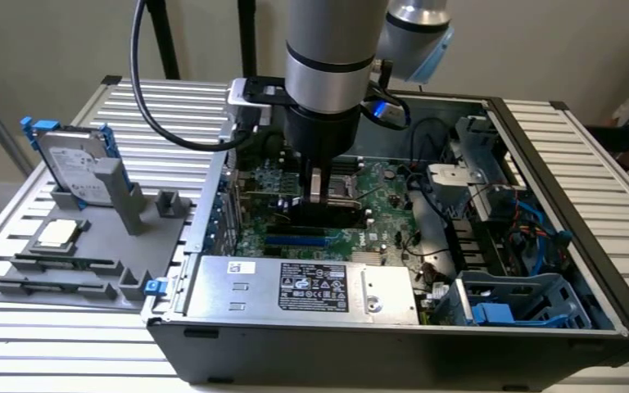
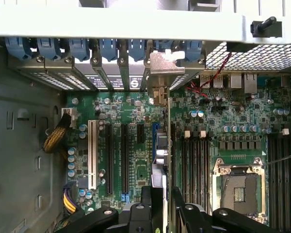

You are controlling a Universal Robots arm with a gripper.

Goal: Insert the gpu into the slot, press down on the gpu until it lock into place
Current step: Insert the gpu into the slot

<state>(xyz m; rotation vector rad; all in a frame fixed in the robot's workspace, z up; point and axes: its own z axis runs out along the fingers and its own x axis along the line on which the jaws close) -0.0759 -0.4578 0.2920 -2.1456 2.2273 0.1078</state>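
Observation:
I need to insert the GPU (image 1: 317,201) by lowering it into its slot next, as my gripper already holds it above the board, its metal bracket toward the case's rear side.
The gpu (image 1: 321,214) is a thin black card held on edge above the green motherboard (image 1: 386,229) in the open case. In the wrist view the gpu (image 2: 168,145) appears as a narrow edge running from its metal bracket (image 2: 160,73) at the case's rear wall back toward the camera. It lines up with the slot, which it mostly hides. My gripper (image 1: 314,195) hangs straight above the card. In the wrist view my gripper (image 2: 167,196) is closed on the card, one black finger (image 2: 153,201) on each side of the card's top edge.
A silver power-supply box (image 1: 304,286) fills the case's near side. The CPU socket (image 2: 240,187) and memory slots (image 2: 194,155) lie beside the card. Cables and a blue drive cage (image 1: 511,303) crowd the exterior view's right. A grey fixture with a hard drive (image 1: 74,164) stands outside, left.

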